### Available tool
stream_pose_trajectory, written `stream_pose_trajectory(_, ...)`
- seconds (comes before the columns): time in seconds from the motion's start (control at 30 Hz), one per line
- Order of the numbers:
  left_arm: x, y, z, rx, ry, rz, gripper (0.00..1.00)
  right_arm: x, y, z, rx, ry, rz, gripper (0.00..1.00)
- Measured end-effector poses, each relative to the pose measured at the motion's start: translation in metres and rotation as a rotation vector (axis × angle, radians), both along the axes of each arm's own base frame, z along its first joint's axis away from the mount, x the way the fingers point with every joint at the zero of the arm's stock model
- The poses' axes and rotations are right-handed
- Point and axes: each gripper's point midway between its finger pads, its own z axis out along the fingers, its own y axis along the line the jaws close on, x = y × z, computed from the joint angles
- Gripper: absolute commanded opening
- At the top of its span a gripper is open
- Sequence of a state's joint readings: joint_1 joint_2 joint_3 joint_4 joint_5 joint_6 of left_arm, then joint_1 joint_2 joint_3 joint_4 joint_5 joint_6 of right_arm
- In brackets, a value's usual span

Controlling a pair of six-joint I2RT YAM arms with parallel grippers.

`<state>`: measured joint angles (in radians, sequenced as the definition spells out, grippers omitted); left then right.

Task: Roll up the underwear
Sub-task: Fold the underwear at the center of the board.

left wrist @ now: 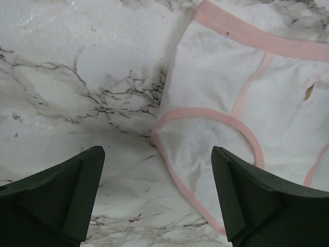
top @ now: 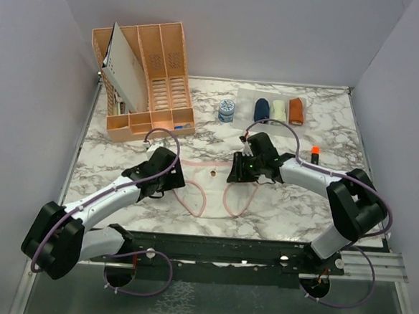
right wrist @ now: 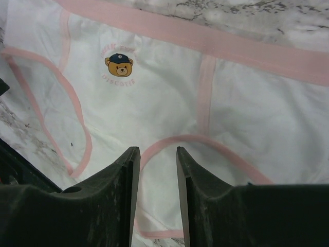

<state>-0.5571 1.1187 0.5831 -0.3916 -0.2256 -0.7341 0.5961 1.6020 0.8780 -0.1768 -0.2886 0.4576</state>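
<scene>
I will pick up the whitish-pink briefs (top: 218, 192) with my left gripper at the side corner, by the leg-hole edging. The waistband corner then stays free for folding.
The whitish-pink briefs (top: 218, 192) with pink edging lie spread flat on the marble table, between my two grippers. My left gripper (top: 168, 170) is at their left edge, jaws wide open and empty. In the left wrist view the briefs (left wrist: 247, 103) fill the right half, and the left gripper (left wrist: 157, 152) hovers over the leg-hole edging. My right gripper (top: 237, 172) is over their right part. In the right wrist view the right gripper (right wrist: 157, 150) is open by a narrow gap just above the cloth (right wrist: 154, 98), near a pink leg band. The navy briefs (top: 262, 109) lie rolled at the back.
A cream bundle (top: 278, 110) and a rust-orange bundle (top: 296, 110) lie beside the navy roll. A small blue-and-white tin (top: 226, 111) stands left of them. A peach desk organizer (top: 158, 74) stands at the back left. A small orange-capped item (top: 315, 153) lies at the right.
</scene>
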Motion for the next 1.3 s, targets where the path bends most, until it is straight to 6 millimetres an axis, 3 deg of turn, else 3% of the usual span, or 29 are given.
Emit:
stream_pose_trajectory(0.1, -0.005, 0.003, -0.015, 0.024, 0.048, 0.012, 0.85, -0.005, 0.01, -0.005, -0.028, 0.016, 0.028, 0.36)
stream_pose_trajectory(0.27, -0.003, 0.011, -0.03, 0.042, 0.087, 0.042, 0.86, 0.0, 0.032, 0.007, -0.025, -0.021, 0.063, 0.34)
stream_pose_trajectory(0.47, 0.018, 0.014, -0.025, -0.05, 0.051, 0.07, 0.79, 0.0, 0.041, 0.005, -0.031, -0.015, 0.079, 0.34)
stream_pose_trajectory(0.6, 0.023, 0.01, -0.024, -0.126, 0.042, 0.049, 0.63, 0.003, 0.045, -0.003, -0.046, 0.005, 0.083, 0.33)
stream_pose_trajectory(0.8, 0.033, 0.013, -0.028, -0.202, 0.048, 0.053, 0.46, 0.007, 0.054, -0.002, -0.052, 0.011, 0.094, 0.31)
stream_pose_trajectory(1.13, 0.035, 0.003, -0.028, -0.318, 0.028, 0.007, 0.44, 0.02, 0.077, 0.01, -0.033, -0.015, 0.117, 0.31)
stream_pose_trajectory(1.3, 0.03, -0.002, -0.03, -0.345, 0.035, -0.013, 0.37, 0.024, 0.089, 0.016, -0.021, -0.029, 0.128, 0.31)
